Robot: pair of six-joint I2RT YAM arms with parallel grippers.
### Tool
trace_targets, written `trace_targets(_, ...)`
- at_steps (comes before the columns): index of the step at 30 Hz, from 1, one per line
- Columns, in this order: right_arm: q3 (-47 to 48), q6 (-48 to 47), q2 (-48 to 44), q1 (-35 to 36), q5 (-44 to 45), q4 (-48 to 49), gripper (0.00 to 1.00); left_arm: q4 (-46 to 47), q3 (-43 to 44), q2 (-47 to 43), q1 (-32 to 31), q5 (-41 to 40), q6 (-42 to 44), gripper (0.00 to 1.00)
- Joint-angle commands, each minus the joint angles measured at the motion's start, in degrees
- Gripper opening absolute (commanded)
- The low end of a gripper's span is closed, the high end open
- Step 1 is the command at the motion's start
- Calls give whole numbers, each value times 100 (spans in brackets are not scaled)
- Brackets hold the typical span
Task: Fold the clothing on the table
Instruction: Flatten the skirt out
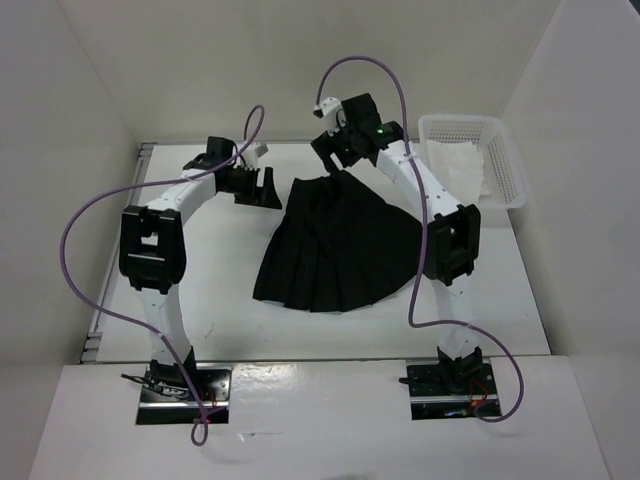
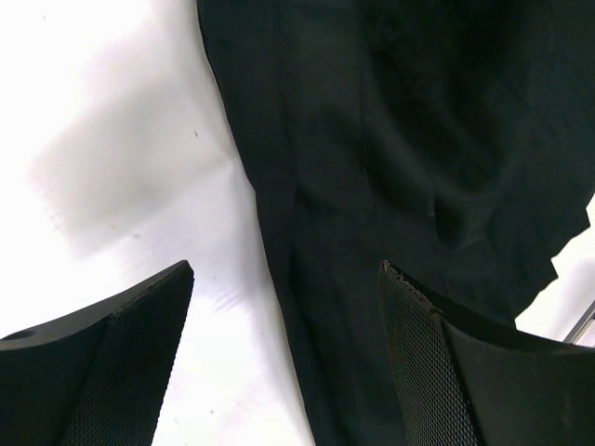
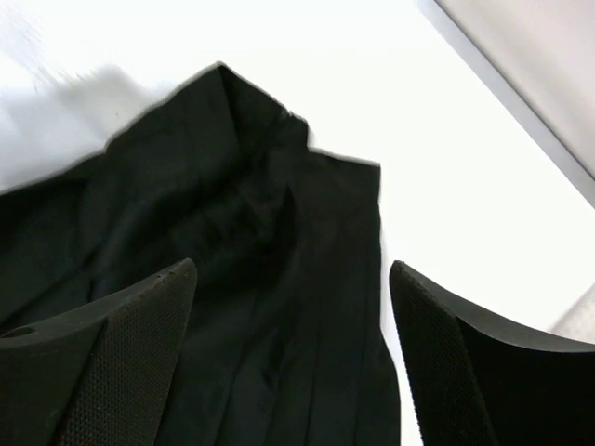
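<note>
My right gripper picks up the skirt's waistband end near the basket-side edge next, to drag the skirt straight with its hem trailing for folding.
The clothing, a black pleated skirt, lies rumpled on the white table, waistband bunched in folds at the far end and wide hem toward the arm bases. My left gripper is open at the skirt's upper left edge. In the left wrist view the left gripper straddles that edge of the clothing, one finger over bare table and the other over fabric. My right gripper hovers open above the waistband. In the right wrist view the right gripper has the clothing below it, gripping nothing.
A white perforated basket holding a white cloth stands at the far right corner. A grey rail runs along the table's left edge. White walls enclose the table on three sides.
</note>
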Motion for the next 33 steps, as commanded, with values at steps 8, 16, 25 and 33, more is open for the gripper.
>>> trace_targets(8, 1304, -5, 1397, 85, -228, -131, 76, -32, -368, -542, 241, -135, 245, 86)
trace_targets(16, 1208, -172, 1477, 85, -96, -263, 62, -32, -526, -717, 303, -240, 298, 86)
trace_targets(25, 558, -287, 1187, 32, 246, -88, 47, -32, -526, -717, 303, -240, 298, 86)
trace_targets(33, 91, -339, 1011, 32, 466, 132, 33, -32, -526, -665, 303, -187, 350, 86)
